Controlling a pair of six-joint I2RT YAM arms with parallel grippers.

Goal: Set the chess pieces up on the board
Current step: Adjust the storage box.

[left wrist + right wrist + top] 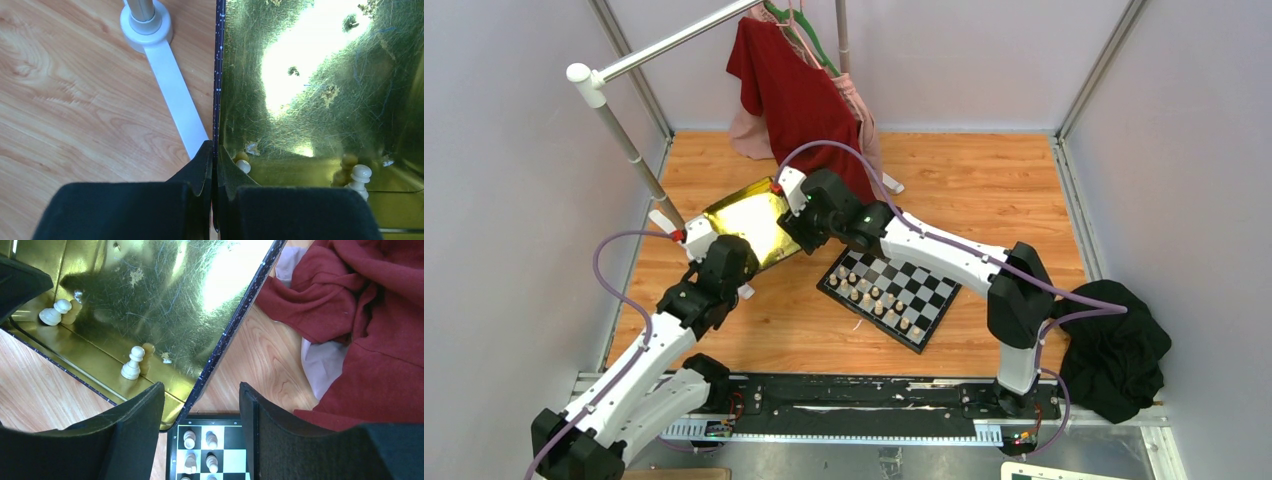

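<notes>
My right gripper grabs the gold tin by its dark rim (215, 357) beside the red garment next. That leaves the pieces inside free to pick.
The black-and-white board (927, 298) lies mid-table with several cream chess pieces (865, 287) along its left side. Beside it a gold tin (746, 222) stands tilted. My left gripper (214, 156) is shut on the tin's dark side wall (218, 75). Cream pieces (359, 178) rest in the tin's low corner. My right gripper (201, 390) hangs open over the tin's corner and the board's (235, 461) top edge, holding nothing. In the right wrist view a cream pawn (132, 363) stands in the tin, another piece (54, 313) lies on its side, and pieces (189, 439) stand on the board.
A clothes rack's white pole and foot (146, 24) stand just left of the tin. A red garment (789, 90) hangs behind it and reaches the floor near my right gripper (801, 217). A black cloth (1119, 345) is heaped at the right by the right arm's base.
</notes>
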